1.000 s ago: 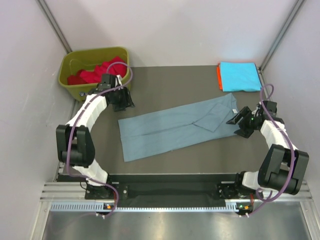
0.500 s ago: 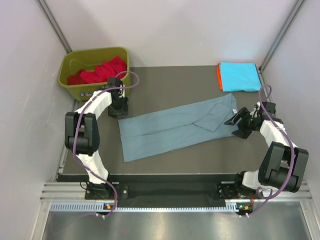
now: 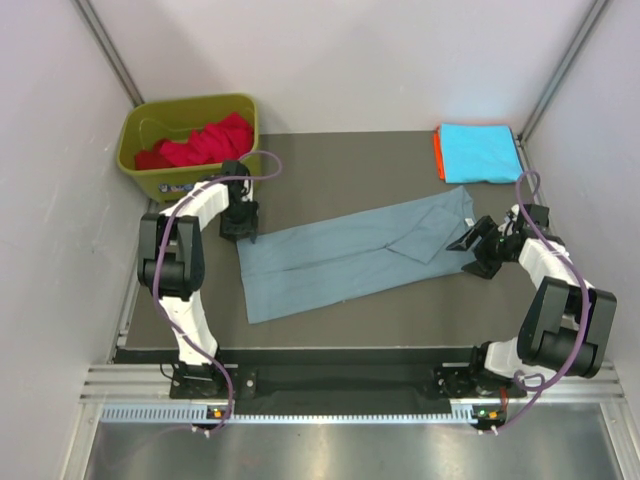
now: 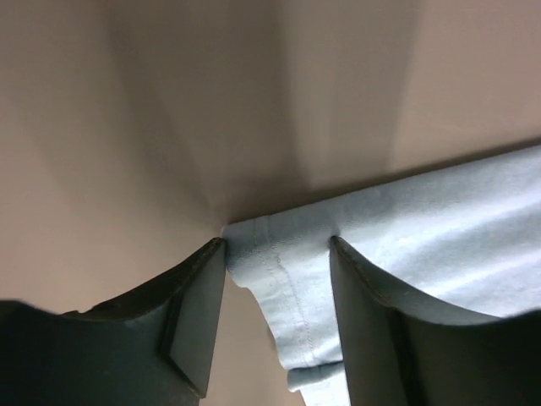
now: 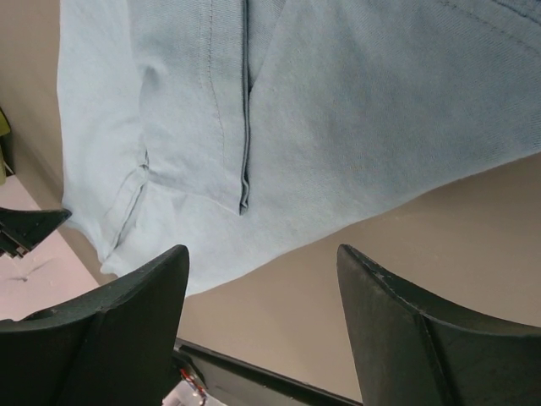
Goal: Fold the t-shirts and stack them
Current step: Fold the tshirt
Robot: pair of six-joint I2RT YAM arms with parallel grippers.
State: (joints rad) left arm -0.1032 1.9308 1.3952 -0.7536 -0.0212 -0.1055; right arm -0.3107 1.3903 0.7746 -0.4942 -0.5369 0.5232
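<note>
I next need to grab the grey-blue t-shirt [image 3: 355, 255] by its far hemmed corner with my left gripper, so that I can pull it out flat for folding.
A dusty grey-blue t-shirt [image 3: 355, 255], folded lengthwise, lies diagonally across the middle of the table. My left gripper [image 3: 240, 228] is low at its far left corner. In the left wrist view the open jaws [image 4: 277, 245] straddle the hemmed corner [image 4: 283, 288]. My right gripper [image 3: 470, 245] is open and empty just off the shirt's right end; the cloth edge [image 5: 279, 127] lies just beyond its fingertips [image 5: 169, 262]. A folded cyan t-shirt [image 3: 480, 152] lies on an orange one [image 3: 438, 155] at the far right. Red t-shirts [image 3: 200, 140] lie in the bin.
The olive-green bin [image 3: 140, 165] stands at the far left corner, just behind my left arm. Side walls close in the table left and right. The black front rail [image 3: 340, 380] runs between the arm bases.
My left gripper has moved from beside the bin down onto the grey-blue shirt's far left corner. My right gripper has edged slightly left toward the shirt's right end.
</note>
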